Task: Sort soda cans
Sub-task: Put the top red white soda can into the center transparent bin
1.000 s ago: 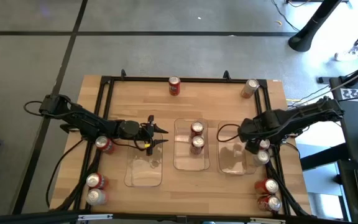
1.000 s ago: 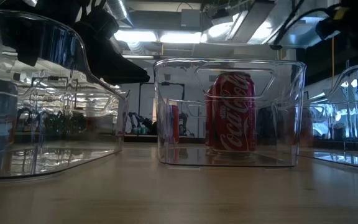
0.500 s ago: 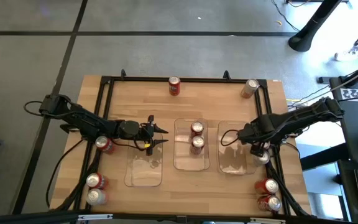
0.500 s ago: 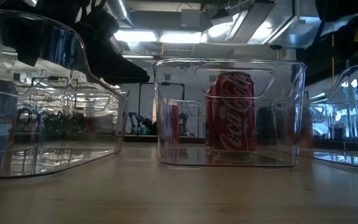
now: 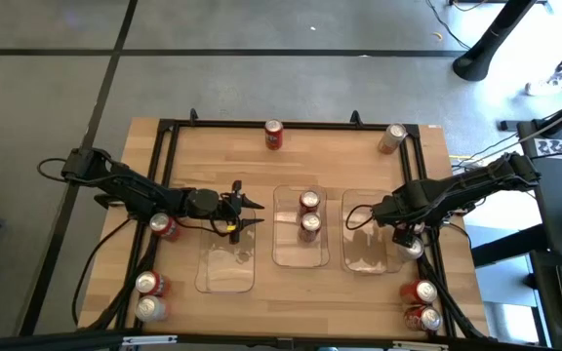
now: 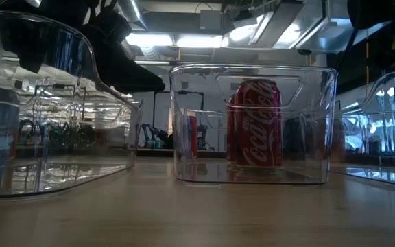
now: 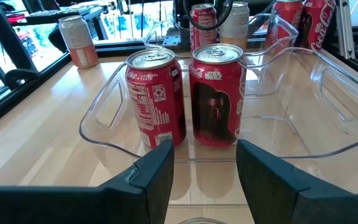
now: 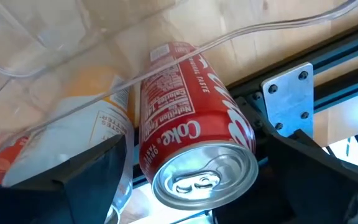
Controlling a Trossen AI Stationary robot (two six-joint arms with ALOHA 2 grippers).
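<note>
The right gripper should next grab the red Coke can by its side under the silver top (image 8: 194, 132), and so sort it out from beside the paler can (image 8: 98, 118).
A red soda can (image 8: 194, 134) stands upright on the table between the right clear tray (image 5: 367, 244) and the table's black frame rail (image 8: 291, 99). My right gripper (image 8: 204, 186) hangs over it, pointing steeply down. It is open, with one finger on each side of the can's silver top (image 8: 205, 175), apart from it. A paler can (image 8: 98, 118) shows beside it through the tray's wall. My left gripper (image 5: 258, 214) is open and holds nothing. It points level at the middle tray (image 5: 283, 255), where two red cans (image 7: 155, 96) (image 7: 216, 93) stand.
The left tray (image 5: 227, 268) lies below my left gripper. Loose cans (image 5: 164, 226) stand at the far edge (image 5: 273, 135) (image 5: 392, 137), by the left arm, at the near left (image 5: 149, 295) and at the near right (image 5: 422, 304). A black frame (image 5: 169, 132) rims the table.
My right gripper has come down over the cans beside the right tray and has rolled a little. It has stayed open. My left arm has kept still.
</note>
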